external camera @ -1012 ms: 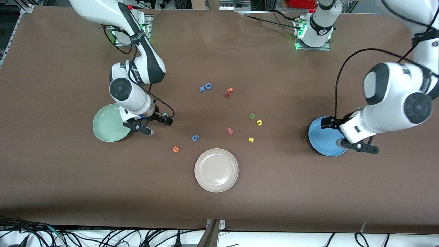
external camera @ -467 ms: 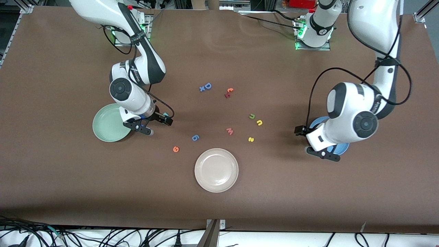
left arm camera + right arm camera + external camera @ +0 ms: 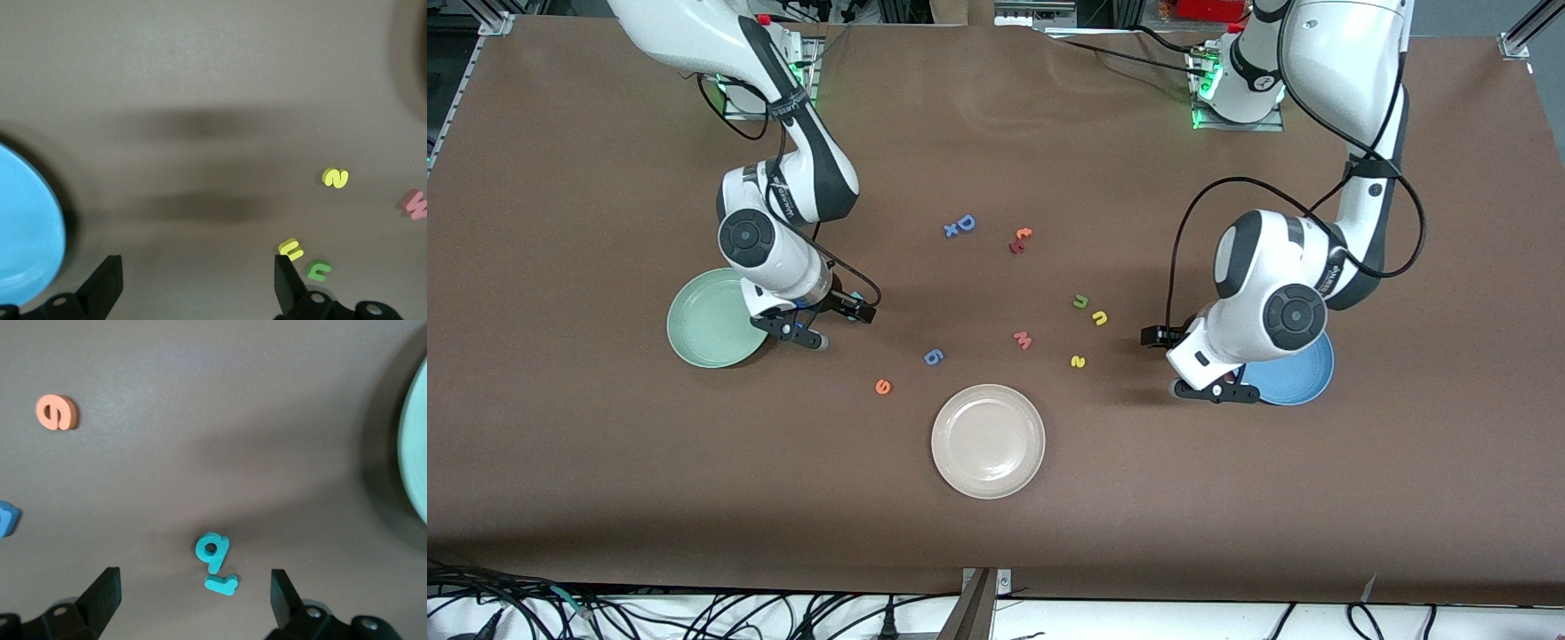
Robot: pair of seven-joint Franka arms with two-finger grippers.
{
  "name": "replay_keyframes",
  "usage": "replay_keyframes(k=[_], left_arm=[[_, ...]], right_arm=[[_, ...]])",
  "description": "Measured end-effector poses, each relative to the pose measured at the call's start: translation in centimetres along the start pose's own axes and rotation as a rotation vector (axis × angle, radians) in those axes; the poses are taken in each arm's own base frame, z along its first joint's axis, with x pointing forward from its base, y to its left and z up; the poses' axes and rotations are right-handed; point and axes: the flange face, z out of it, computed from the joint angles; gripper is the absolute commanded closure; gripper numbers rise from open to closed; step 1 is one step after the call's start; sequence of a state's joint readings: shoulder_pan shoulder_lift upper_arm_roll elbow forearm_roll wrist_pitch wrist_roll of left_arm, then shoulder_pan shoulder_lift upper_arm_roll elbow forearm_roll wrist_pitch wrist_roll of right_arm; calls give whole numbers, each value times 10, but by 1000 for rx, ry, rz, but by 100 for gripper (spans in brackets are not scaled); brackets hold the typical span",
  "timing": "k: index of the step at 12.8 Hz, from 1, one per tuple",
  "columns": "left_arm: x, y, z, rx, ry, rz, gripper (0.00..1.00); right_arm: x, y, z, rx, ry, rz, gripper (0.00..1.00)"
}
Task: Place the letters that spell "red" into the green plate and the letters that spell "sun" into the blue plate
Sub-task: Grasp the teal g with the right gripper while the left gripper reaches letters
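My right gripper's fingers stop above the teal d, so closing now would miss it. My right gripper lowers, before it closes on the teal d (image 3: 213,551).
My right gripper (image 3: 834,325) (image 3: 195,583) hangs open over the teal d (image 3: 212,549) and teal r (image 3: 221,584), which lie side by side close to the green plate (image 3: 703,331) (image 3: 417,453). The orange e (image 3: 883,386) (image 3: 57,412) lies nearer the front camera. My left gripper (image 3: 1183,364) (image 3: 197,270) is open and empty over bare table beside the blue plate (image 3: 1303,378) (image 3: 27,227). The yellow s (image 3: 1078,361) (image 3: 335,178), yellow arch letter (image 3: 1100,317) (image 3: 291,249) and dark green arch letter (image 3: 1080,301) (image 3: 319,270) lie toward the table's middle.
A cream-white plate (image 3: 988,441) sits nearest the front camera. A pink w (image 3: 1023,340) and a blue round letter (image 3: 933,356) lie among the task letters. A blue D (image 3: 965,222) and small red and orange letters (image 3: 1020,240) lie farther back.
My left arm has swung from over the blue plate toward the middle of the table, uncovering part of that plate. My right arm has barely shifted.
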State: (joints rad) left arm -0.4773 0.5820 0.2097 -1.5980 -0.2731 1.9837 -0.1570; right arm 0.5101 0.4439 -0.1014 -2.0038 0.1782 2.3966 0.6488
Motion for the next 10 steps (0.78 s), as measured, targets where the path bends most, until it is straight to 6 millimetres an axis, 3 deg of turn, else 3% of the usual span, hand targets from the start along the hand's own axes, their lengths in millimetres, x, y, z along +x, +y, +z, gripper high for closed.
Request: replay_keyframes(k=[8,10], left_arm=[[-4,7,23,7,23,-154,0],[-17,11,36,7,45,-157,0]], right_arm=[[-3,3,33,-33,-21,-3,2],[-3,3,36,-34,-21,-3,17]])
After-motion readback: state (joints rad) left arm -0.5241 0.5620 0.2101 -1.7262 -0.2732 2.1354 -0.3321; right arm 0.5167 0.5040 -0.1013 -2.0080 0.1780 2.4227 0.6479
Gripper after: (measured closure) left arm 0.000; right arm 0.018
